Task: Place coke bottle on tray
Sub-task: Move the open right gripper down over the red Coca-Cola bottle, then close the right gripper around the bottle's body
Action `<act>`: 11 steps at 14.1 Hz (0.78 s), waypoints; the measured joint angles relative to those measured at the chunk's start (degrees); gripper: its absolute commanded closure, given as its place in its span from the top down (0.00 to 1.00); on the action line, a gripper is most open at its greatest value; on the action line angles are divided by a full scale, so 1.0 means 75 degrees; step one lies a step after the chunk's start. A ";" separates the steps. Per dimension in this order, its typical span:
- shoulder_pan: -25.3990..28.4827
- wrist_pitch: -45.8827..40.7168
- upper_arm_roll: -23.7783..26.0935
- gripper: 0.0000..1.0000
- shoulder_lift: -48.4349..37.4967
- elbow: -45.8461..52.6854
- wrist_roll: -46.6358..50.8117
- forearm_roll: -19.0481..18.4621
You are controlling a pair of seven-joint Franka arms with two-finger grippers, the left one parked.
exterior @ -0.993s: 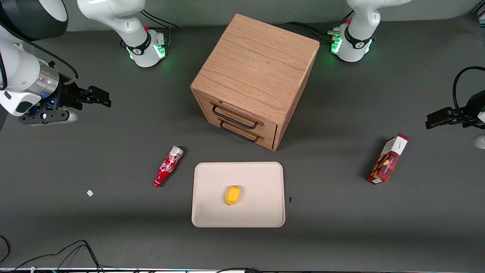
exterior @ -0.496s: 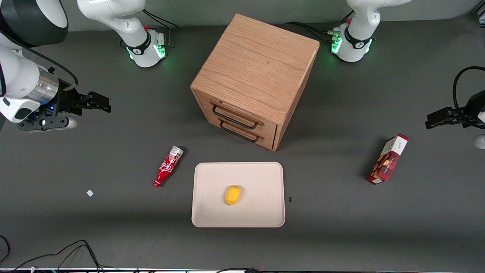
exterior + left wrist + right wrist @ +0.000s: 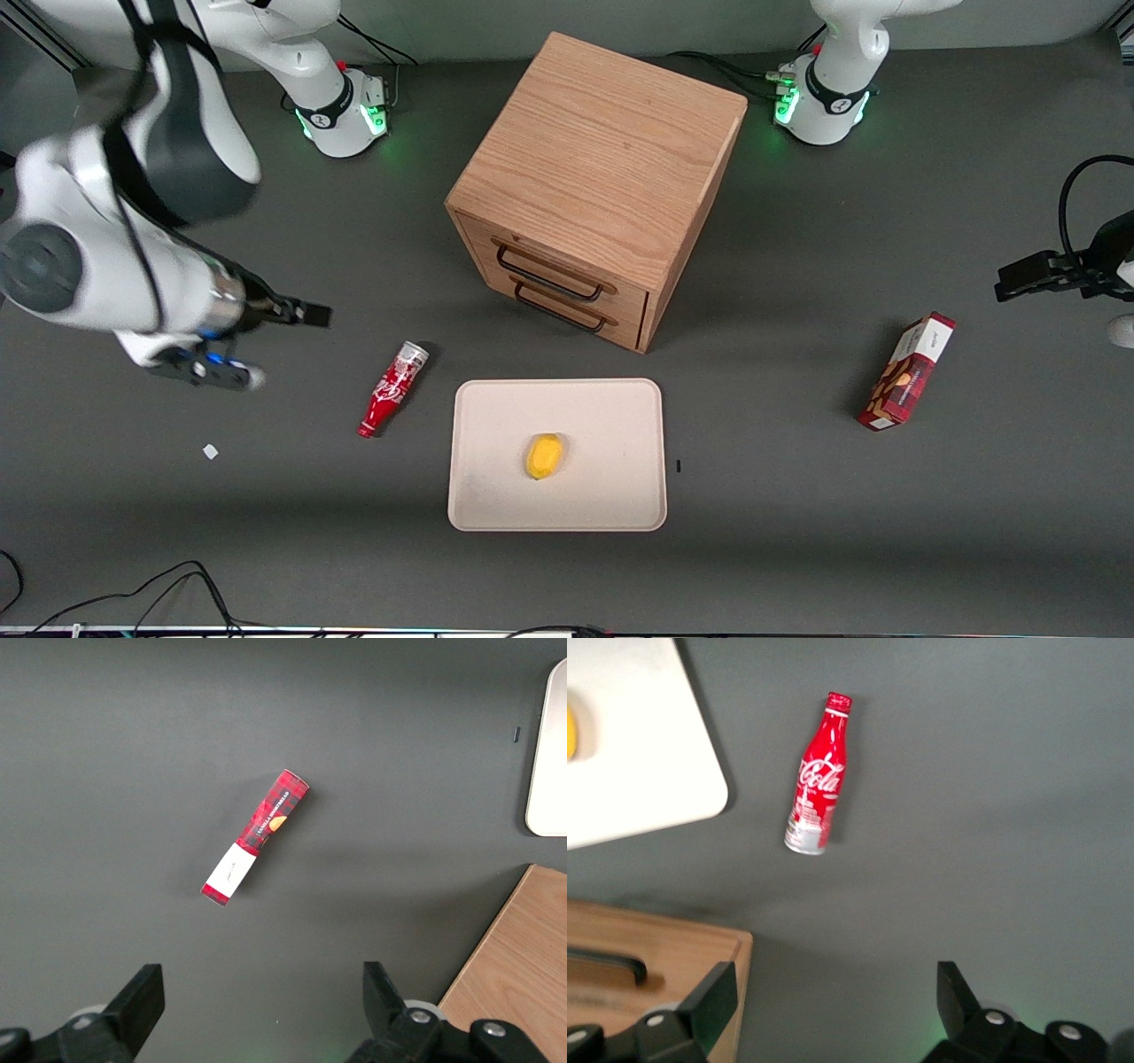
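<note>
The coke bottle needs to go on the tray, so my right gripper should next grab it by its lower body below the logo (image 3: 407,365) (image 3: 808,822).
The coke bottle (image 3: 393,390) (image 3: 817,784) lies on its side on the dark table. Its red cap points toward the front camera and its silvery base toward the cabinet. It rests close beside the cream tray (image 3: 478,505) (image 3: 638,771), apart from its rim. My right gripper (image 3: 306,313) (image 3: 835,992) hovers above the table, a little farther from the front camera than the bottle and toward the working arm's end. It is open, with nothing but bare table between the two dark fingers (image 3: 716,994).
A yellow lemon-like object (image 3: 544,456) sits on the tray. The wooden drawer cabinet (image 3: 594,177) (image 3: 647,948) stands just past the tray. A red snack box (image 3: 906,370) (image 3: 257,837) lies toward the parked arm's end. A small white scrap (image 3: 210,451) lies near the bottle.
The right arm has swung in from the table's end, carrying the open gripper nearer to the front camera and toward the bottle. The bottle and tray have not moved.
</note>
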 measured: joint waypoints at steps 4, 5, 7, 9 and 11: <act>0.0323 0.1810 0.0008 1.00 0.0997 -0.0101 0.1379 -0.0219; 0.0339 0.2382 0.0007 1.00 0.1050 -0.0438 0.1578 -0.0287; 0.0370 0.3715 0.0008 1.00 0.1033 -0.1584 0.2023 -0.0487; 0.0370 0.4508 0.0008 1.00 0.1004 -0.2255 0.2270 -0.0513; 0.0368 0.5298 0.0007 1.00 0.0977 -0.2879 0.2384 -0.0518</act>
